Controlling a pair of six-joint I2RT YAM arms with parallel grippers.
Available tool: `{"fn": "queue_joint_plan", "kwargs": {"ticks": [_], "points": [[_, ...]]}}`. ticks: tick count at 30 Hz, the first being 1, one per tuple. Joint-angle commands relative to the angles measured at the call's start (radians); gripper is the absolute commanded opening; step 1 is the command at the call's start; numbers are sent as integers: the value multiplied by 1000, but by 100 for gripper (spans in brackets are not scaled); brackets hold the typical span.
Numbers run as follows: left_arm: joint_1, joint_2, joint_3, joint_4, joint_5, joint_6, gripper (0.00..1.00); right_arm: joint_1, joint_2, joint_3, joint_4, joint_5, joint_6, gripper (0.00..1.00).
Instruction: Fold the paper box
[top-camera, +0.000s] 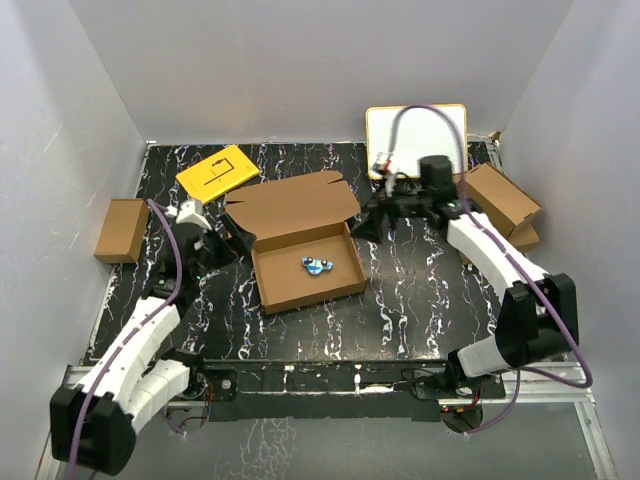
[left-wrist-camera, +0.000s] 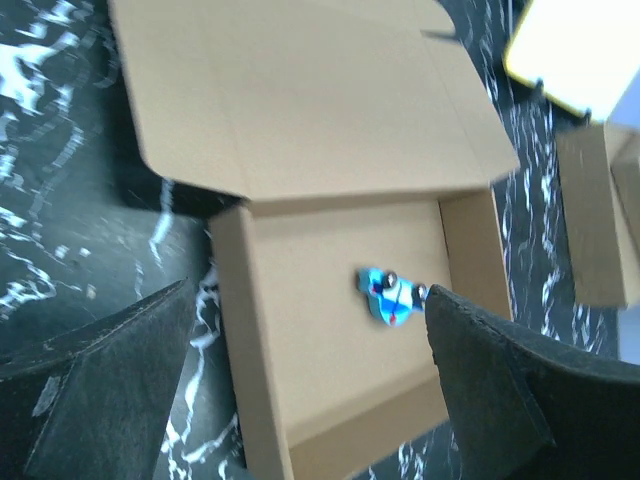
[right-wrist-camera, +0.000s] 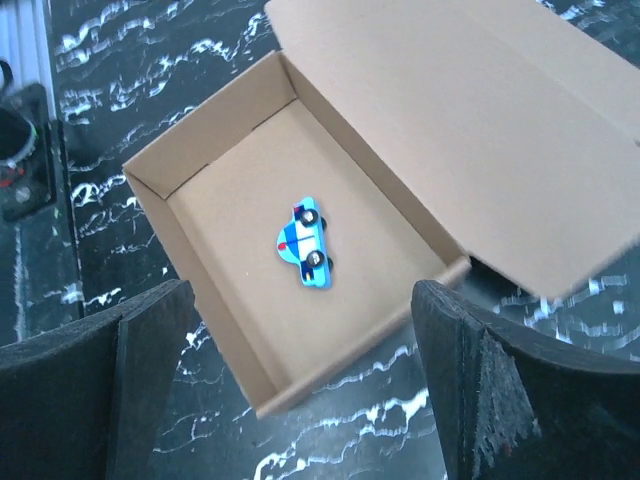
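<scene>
I should next grab the open lid by its nearest side edge with my left gripper to fold the paper box (top-camera: 288, 278); the opposite edge stays for my right gripper.
The paper box (top-camera: 288, 278) sits mid-table as a shallow brown tray, its lid (top-camera: 295, 205) laid open towards the back. A small blue toy car (top-camera: 316, 264) lies flat on the tray floor. My left gripper (top-camera: 232, 236) hovers at the tray's left side, open and holding nothing. In the left wrist view the box wall (left-wrist-camera: 232, 330) and the car (left-wrist-camera: 390, 293) show between the left gripper's (left-wrist-camera: 308, 300) fingers. To the right of the lid my right gripper (top-camera: 372, 222) stands open and empty. From the right wrist the box (right-wrist-camera: 200, 270) and car (right-wrist-camera: 305, 243) lie below the right gripper (right-wrist-camera: 300, 290).
A flat yellow card (top-camera: 217, 172) lies at the back left. Beside the left table edge stands a small brown box (top-camera: 122, 230). A white board (top-camera: 415, 130) leans at the back right, with another brown cardboard box (top-camera: 500, 200) near the right arm.
</scene>
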Motion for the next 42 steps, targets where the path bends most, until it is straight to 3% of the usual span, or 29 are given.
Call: {"fn": "queue_joint_plan", "kwargs": {"ticks": [1,3,4,12,17,23,37,42], "points": [[229,80,57,118,310,-21,95,-181,-85,-233,496,-323,393,99],[301,140,76,148,385,-16,95,-235,-91,-328,705,-405,557,99],[330,177,88,158,422,-8,95,-249,-94,-345,722,-410,572,99],[554,502,100,376,677,-100,94,-269,-51,-328,609,-384,488,99],[563,723,167,468,741,-117,91,-273,-20,-318,576,-380,463,99],[562,901,240,589,795,-182,81,-275,-10,-317,556,-375,434,99],[531,1065,340,638,869,-216,52,-286,17,-314,544,-377,412,99],[512,1062,349,635,868,-198,31,-296,19,-314,543,-378,410,100]]}}
